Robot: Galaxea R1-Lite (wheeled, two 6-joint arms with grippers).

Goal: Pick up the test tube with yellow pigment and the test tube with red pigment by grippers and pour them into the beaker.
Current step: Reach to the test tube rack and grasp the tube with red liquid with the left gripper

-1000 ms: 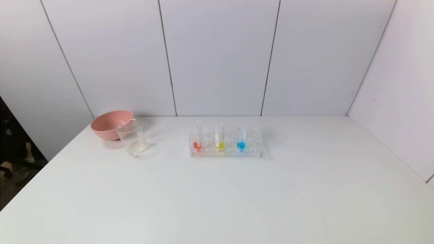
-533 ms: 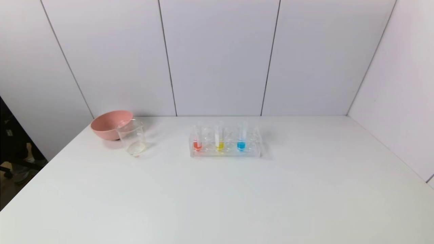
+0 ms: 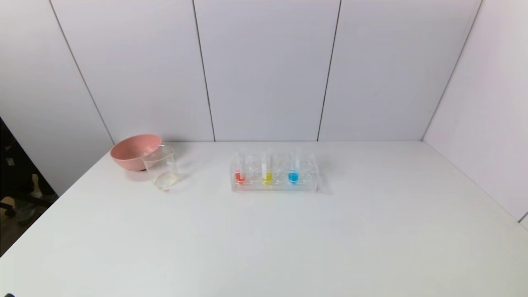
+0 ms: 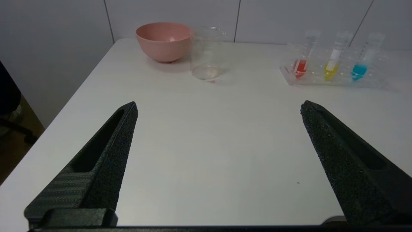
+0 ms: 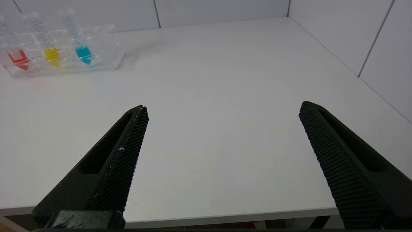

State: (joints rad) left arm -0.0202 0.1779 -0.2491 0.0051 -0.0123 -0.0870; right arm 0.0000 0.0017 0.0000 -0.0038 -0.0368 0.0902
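My left gripper picks up the red test tube by its upper body (image 3: 240, 161) next, to pour the red pigment into the beaker (image 3: 161, 168).
The red-tipped test tube (image 3: 240, 172), the yellow-tipped test tube (image 3: 267, 172) and a blue-tipped tube (image 3: 293, 171) stand upright in a clear rack (image 3: 274, 184) mid-table. They also show in the left wrist view, red (image 4: 301, 62), yellow and blue (image 4: 331, 64), and in the right wrist view, red (image 5: 17, 58), yellow and blue (image 5: 48, 48). The clear beaker (image 3: 161, 168) stands left of the rack; it also shows in the left wrist view (image 4: 207, 53). My left gripper (image 4: 219, 108) is open and empty near the table's front edge. My right gripper (image 5: 222, 109) is open and empty over the front edge.
A pink bowl (image 3: 134, 151) stands right behind the beaker at the back left; it also shows in the left wrist view (image 4: 163, 40). Walls close the table at the back and right. The white table (image 3: 288, 239) stretches wide in front of the rack.
A small dark tip has come into the bottom left corner of the head view. The tubes, rack, beaker and bowl have not moved.
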